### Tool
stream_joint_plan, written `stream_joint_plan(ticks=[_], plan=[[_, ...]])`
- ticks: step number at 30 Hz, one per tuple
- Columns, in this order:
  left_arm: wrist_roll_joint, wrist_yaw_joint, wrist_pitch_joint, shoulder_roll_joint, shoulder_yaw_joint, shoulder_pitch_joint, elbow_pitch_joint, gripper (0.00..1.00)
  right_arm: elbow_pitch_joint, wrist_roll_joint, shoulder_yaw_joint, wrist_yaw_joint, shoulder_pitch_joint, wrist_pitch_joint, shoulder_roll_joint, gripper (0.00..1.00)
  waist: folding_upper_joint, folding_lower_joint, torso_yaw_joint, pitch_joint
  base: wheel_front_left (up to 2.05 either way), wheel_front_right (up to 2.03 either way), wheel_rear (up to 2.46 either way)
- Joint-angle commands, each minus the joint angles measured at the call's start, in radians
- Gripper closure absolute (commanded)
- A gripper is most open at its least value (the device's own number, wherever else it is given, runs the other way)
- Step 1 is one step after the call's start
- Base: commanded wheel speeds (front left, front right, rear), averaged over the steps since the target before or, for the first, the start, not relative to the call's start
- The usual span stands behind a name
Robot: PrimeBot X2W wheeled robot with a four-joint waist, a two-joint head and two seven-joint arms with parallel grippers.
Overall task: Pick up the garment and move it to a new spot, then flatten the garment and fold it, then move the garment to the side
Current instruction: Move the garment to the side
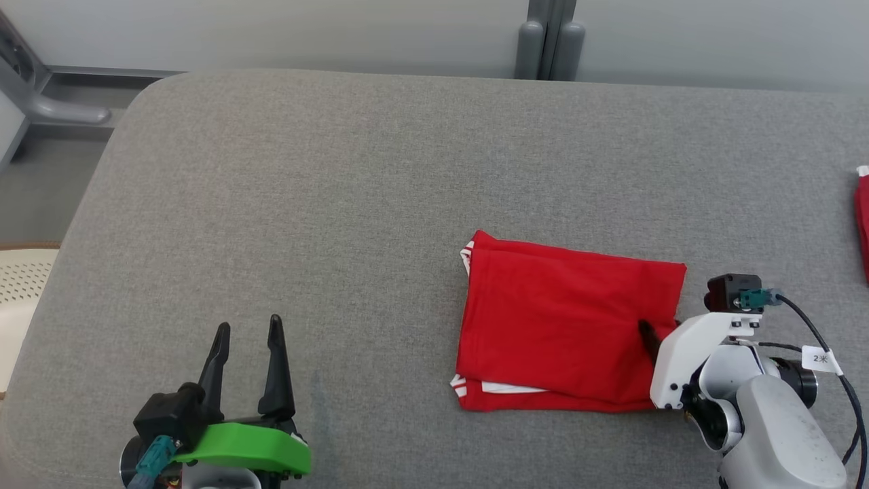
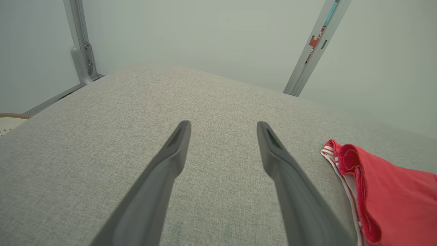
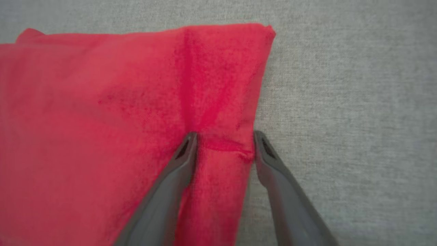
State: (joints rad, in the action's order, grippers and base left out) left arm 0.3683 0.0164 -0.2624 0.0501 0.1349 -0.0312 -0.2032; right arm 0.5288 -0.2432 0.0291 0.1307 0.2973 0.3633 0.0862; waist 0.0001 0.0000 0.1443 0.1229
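My right gripper is about to pinch the folded garment (image 3: 102,143) by its puckered folded edge (image 3: 227,145). It will then move the garment to the side.
The red garment (image 1: 563,319) lies folded into a flat rectangle right of centre on the grey padded table (image 1: 305,204), white-striped trim showing at its left corners. My right gripper (image 1: 655,339) is down at the garment's right edge. In the right wrist view its fingers (image 3: 225,135) stand apart, one pressed on the red cloth (image 3: 102,119), the other on the table just off the edge, with a puckered strip of fabric between them. Low at the left, my left gripper (image 1: 248,326) is open over bare table with nothing in its fingers (image 2: 223,124); the garment (image 2: 392,191) lies to its right.
Another piece of red cloth (image 1: 863,224) pokes in at the table's right edge. A cream perforated object (image 1: 20,278) sits off the table's left side. Grey frame posts (image 1: 550,41) stand behind the far edge. Bare table stretches left of and behind the garment.
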Motion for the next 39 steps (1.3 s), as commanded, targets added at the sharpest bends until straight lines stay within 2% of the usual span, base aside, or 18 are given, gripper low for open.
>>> stream_joint_plan(ticks=[1, 5, 9, 19, 26, 32, 39], plan=[[-0.005, 0.0, -0.003, 0.001, 0.002, -0.019, 0.002, 0.0, 0.019, 0.001, -0.011, 0.0, 0.001, 0.004, 0.002, 1.0, -0.0001, 0.0, -0.006, 0.005, 0.0, 0.0, 0.0], [-0.01, 0.005, -0.003, 0.001, 0.013, -0.028, 0.01, 0.0, 0.02, -0.007, -0.01, -0.002, 0.032, -0.04, 0.028, 1.0, -0.0001, 0.0, -0.035, 0.016, 0.0, 0.0, 0.0], [-0.012, 0.006, -0.003, 0.001, 0.039, -0.037, 0.026, 0.0, 0.015, -0.001, 0.008, -0.001, 0.062, -0.088, 0.041, 1.0, -0.0001, 0.0, -0.095, 0.032, 0.0, 0.0, 0.0], [-0.053, 0.018, -0.003, 0.002, 0.066, -0.09, 0.043, 0.0, -0.024, 0.019, 0.036, -0.001, 0.147, -0.165, 0.108, 1.0, -0.0001, 0.0, -0.364, 0.108, 0.0, 0.0, 0.0], [-0.086, 0.036, -0.003, 0.009, 0.072, -0.138, 0.027, 0.0, -0.022, 0.014, 0.052, -0.001, 0.2, -0.216, 0.093, 1.0, -0.0001, 0.0, -0.512, 0.169, 0.0, 0.0, 0.0], [-0.099, 0.047, -0.003, 0.014, 0.077, -0.156, 0.012, 0.0, 0.007, 0.016, 0.042, -0.001, 0.226, -0.257, 0.084, 1.0, -0.0001, 0.0, -0.539, 0.182, 0.0, 0.0, 0.0], [-0.092, 0.046, -0.003, 0.013, 0.065, -0.144, 0.004, 0.0, 0.04, 0.026, 0.023, -0.001, 0.258, -0.31, 0.1, 1.0, -0.0001, 0.0, -0.482, 0.157, 0.0, 0.0, 0.0]])
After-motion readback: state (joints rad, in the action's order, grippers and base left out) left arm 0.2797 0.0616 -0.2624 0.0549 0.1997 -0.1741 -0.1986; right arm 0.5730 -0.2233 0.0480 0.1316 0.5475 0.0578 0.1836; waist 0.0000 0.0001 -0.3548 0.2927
